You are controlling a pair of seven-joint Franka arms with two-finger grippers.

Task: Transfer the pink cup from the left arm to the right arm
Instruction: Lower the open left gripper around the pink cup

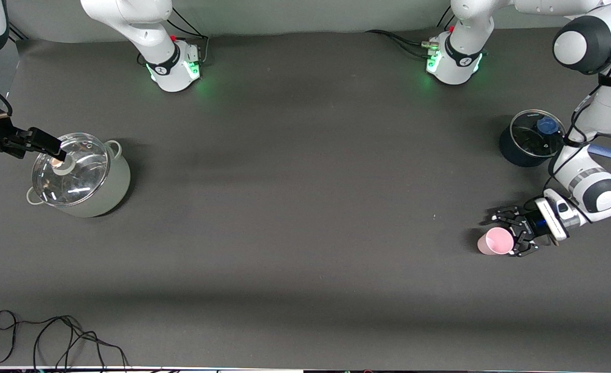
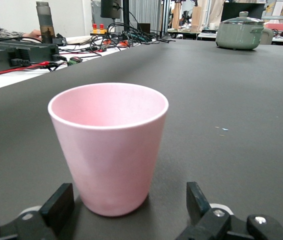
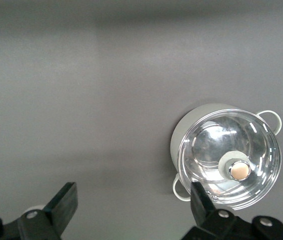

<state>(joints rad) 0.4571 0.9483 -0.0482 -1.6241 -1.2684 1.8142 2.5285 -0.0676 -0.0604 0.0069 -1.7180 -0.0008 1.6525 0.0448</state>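
The pink cup's rim should stay free for my right gripper. My left gripper should next grip the cup by its lower side (image 2: 114, 190).
The pink cup (image 1: 496, 241) (image 2: 109, 145) stands upright on the dark table at the left arm's end, its mouth facing up. My left gripper (image 1: 503, 235) (image 2: 129, 210) is low at the table beside it, open. Its skeletal fingers (image 2: 59, 205) flank the cup's base with a gap on each side, touching nothing. My right gripper (image 1: 56, 151) (image 3: 131, 205) hangs open and holds nothing. It is over the edge of the glass-lidded grey-green pot (image 1: 80, 173) (image 3: 226, 160) at the right arm's end of the table.
A dark pot with a glass lid and blue knob (image 1: 530, 137) stands near the left arm, farther from the front camera than the cup. A blue handle (image 1: 608, 153) is attached to it. Loose cables (image 1: 51, 334) lie at the table's near edge.
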